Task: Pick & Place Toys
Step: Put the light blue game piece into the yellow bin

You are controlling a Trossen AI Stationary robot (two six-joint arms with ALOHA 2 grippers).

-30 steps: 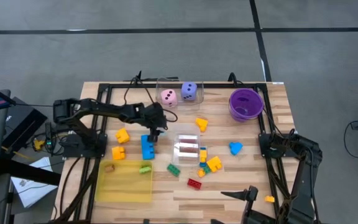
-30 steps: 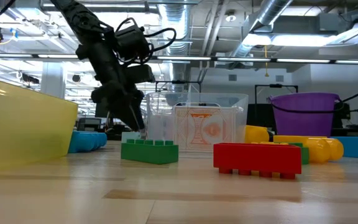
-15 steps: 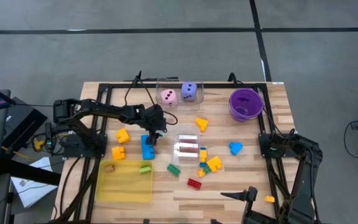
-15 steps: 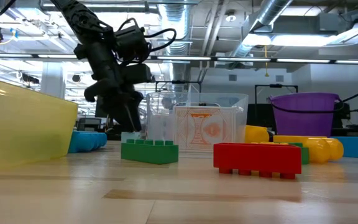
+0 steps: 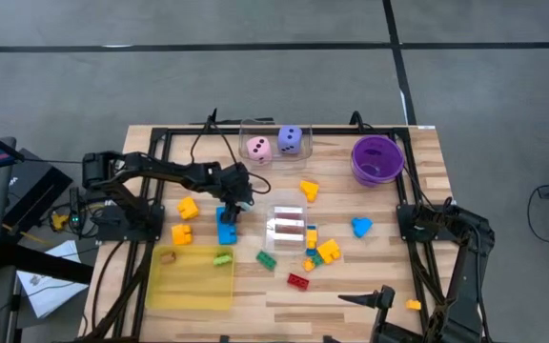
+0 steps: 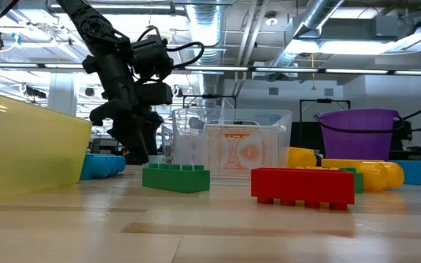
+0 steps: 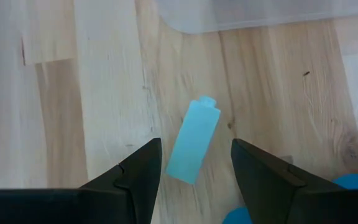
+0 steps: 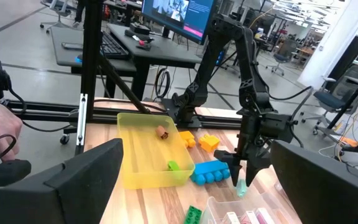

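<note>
The left gripper's fingers reach the tabletop on either side of the light blue piece's nearer end point(image 7: 186, 159). The left gripper will close now, and it would hold the light blue piece.
A small light blue piece point(image 7: 193, 142) lies flat on the wood. My left gripper point(image 7: 196, 146) points steeply down over it and is open, one finger on each side of the piece's nearer end, apart from it. The high view shows this gripper point(image 5: 232, 204) just beyond a blue brick point(image 5: 225, 227). Other toys lie scattered: orange pieces point(image 5: 188, 207), a green brick point(image 5: 267, 258), a red brick point(image 5: 298, 280), a blue heart point(image 5: 360, 227). My right gripper point(image 5: 379, 298) waits, open and raised, at the near right.
A yellow translucent tray point(image 5: 156, 286) at the near left holds a green piece point(image 5: 222, 258) and a brown one point(image 5: 168, 255). A clear box with cards point(image 5: 287, 223) stands mid-table. A clear box with two dice point(image 5: 274, 145) and a purple bowl point(image 5: 377, 158) stand at the far edge.
My left gripper has tipped to point more steeply down and has shifted slightly toward the table's left edge, close over the light blue piece. Its fingers keep the same gap. The piece has not moved.
</note>
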